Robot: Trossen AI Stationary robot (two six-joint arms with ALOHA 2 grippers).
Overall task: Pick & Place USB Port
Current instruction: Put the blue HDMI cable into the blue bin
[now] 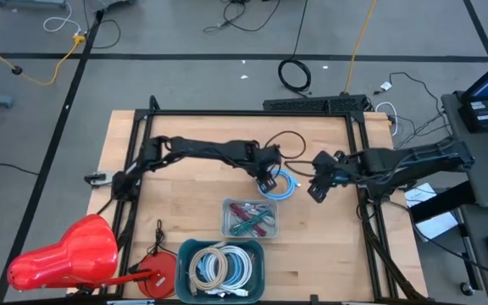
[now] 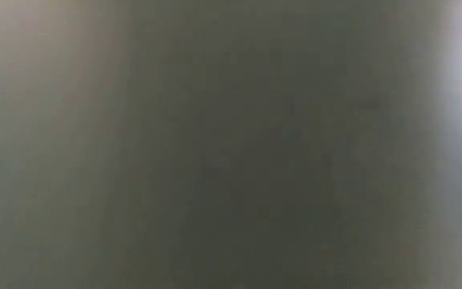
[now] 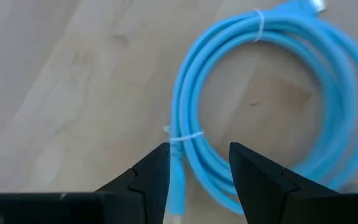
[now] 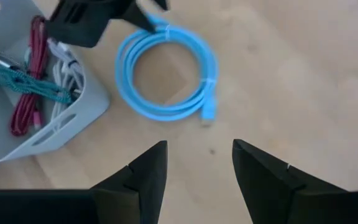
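My left gripper should next take hold of the light-blue HDMI cable by its tied parts beside the plug, so that I can then put the cable in the teal bin.
A light-blue HDMI cable (image 1: 284, 185), coiled and tied with white ties, lies flat on the wooden table. My left gripper (image 1: 269, 180) is over the coil's left edge. In the left wrist view it (image 3: 197, 152) is open, with a finger on either side of the coil's strands (image 3: 185, 87) near one plug end; I see no touch. My right gripper (image 1: 316, 191) hovers to the right of the coil, open (image 4: 199, 149), with the cable (image 4: 166, 113) ahead of it. The low view shows nothing but a dark blur.
A clear tray (image 1: 227, 207) holding red, teal and white cables sits just toward the near edge from the coil; it also shows in the right wrist view (image 4: 73, 118). A teal bin (image 1: 185, 254) of tan, white and light-blue cables stands nearer still. Red objects (image 1: 66, 254) lie at the near-left corner.
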